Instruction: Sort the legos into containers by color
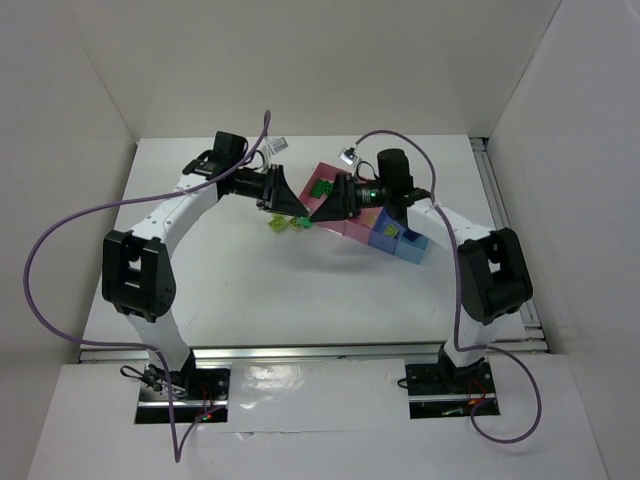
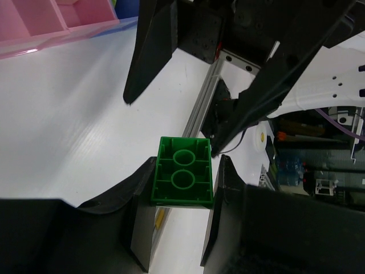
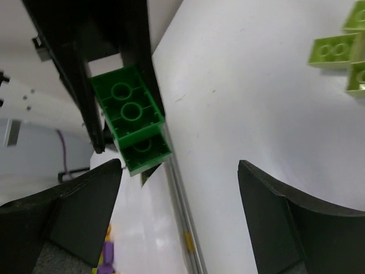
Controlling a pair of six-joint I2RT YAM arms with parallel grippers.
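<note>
My right gripper reaches the small jutting green lego next and grabs its sides, which leaves the lego in my left gripper free to separate.
My left gripper is shut on a dark green lego, held above the table with its hollow underside facing the camera. The same lego shows in the right wrist view, just beyond my open, empty right gripper. In the top view the left gripper and right gripper meet tip to tip by the pink container, which holds a green lego. Several yellow-green legos lie on the table under the left gripper. Periwinkle and light-blue containers adjoin the pink one.
The right gripper's black fingers hang close in front of the held lego. The pink container's edge shows at the left wrist view's top left. Yellow-green legos lie at the right wrist view's upper right. White walls surround the table.
</note>
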